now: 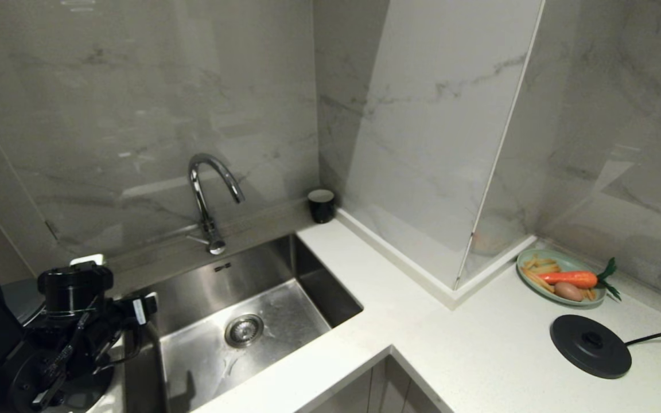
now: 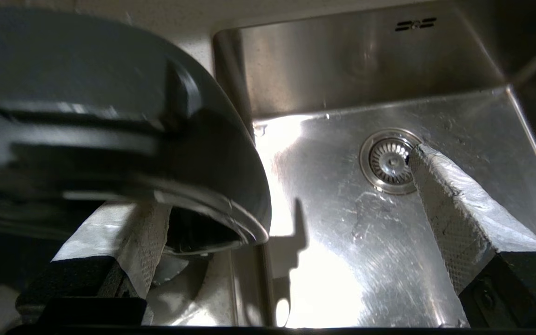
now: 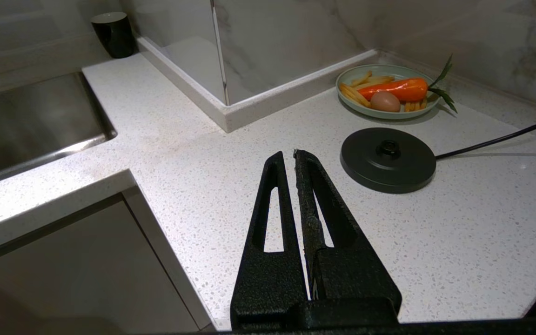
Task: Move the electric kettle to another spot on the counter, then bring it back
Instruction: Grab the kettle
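Next, my left gripper grabs the electric kettle by its curved handle (image 2: 224, 159) to bring it back to the flat black disc.
The electric kettle (image 2: 110, 116) fills one side of the left wrist view as a dark, rounded bulk close to the camera. In the head view its grey lid (image 1: 20, 299) peeks out behind my left arm (image 1: 78, 332) at the far left, beside the sink. My left gripper (image 2: 286, 181) is open wide: one padded finger (image 2: 123, 242) is partly hidden behind the kettle's edge, and the other finger (image 2: 454, 209) reaches over the sink floor. Nothing is clamped. My right gripper (image 3: 284, 153) hangs shut and empty above the white speckled counter (image 3: 179, 153), out of the head view.
A steel sink (image 1: 307, 269) with a drain (image 1: 244, 330) and a curved faucet (image 1: 207, 195) lies right of my left arm. A flat black disc with a cord (image 1: 590, 346), a green plate of food (image 1: 528, 258) and a small black cup (image 1: 322, 205) sit on the counter (image 1: 479, 355).
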Tool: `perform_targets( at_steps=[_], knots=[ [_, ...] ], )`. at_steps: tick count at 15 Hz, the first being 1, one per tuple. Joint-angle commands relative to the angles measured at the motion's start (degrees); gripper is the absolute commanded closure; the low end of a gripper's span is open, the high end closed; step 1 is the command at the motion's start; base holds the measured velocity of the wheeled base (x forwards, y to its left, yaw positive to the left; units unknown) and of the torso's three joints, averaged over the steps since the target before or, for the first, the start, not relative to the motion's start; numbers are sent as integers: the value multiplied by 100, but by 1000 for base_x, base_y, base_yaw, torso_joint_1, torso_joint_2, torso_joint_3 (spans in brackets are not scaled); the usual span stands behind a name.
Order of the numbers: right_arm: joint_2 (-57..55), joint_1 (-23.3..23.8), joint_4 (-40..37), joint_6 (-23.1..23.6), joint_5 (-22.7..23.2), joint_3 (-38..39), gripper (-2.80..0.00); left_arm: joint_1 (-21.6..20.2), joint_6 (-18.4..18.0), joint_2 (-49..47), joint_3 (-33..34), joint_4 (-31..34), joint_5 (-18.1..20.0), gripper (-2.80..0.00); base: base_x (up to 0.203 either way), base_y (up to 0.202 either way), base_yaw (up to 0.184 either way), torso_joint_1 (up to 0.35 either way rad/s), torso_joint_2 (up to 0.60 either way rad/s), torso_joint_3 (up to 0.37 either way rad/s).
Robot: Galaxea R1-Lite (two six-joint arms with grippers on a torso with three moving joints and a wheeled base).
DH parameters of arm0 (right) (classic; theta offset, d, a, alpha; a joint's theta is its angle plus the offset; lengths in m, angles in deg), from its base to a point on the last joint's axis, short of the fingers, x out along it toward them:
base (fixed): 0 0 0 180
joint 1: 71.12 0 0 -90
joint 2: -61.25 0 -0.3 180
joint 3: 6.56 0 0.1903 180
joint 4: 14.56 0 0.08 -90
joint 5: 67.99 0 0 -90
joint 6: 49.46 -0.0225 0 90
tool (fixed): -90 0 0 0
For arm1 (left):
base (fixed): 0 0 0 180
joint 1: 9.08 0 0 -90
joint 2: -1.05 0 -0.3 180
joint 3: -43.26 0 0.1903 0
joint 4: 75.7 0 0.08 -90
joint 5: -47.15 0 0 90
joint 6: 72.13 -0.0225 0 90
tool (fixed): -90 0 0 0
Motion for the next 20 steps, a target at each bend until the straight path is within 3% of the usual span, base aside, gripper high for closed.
perform_targets(
  at_steps=[1,10,14,18,19,20],
  knots=[
    [0,0,-2,2,0,0,0,-17,36,-85,-152,-36,-14,-280,0,0,0,0,0,0],
    [0,0,-2,2,0,0,0,-140,46,-395,-476,-46,-53,-280,0,0,0,0,0,0],
    [0,0,-2,2,0,0,0,-224,-4,-654,-428,-809,-34,-280,0,0,0,0,0,0],
    [0,0,-2,2,6,0,0,-237,-7,-628,-406,-853,-28,-280,0,0,0,0,0,0],
    [0,0,-2,2,7,0,0,-237,-7,-614,-406,-853,-28,0,0,0,0,0,0,0],
    [0,0,-2,2,0,0,0,-237,-7,-614,-406,-853,-28,0,0,0,0,0,0,0]
  ],
)
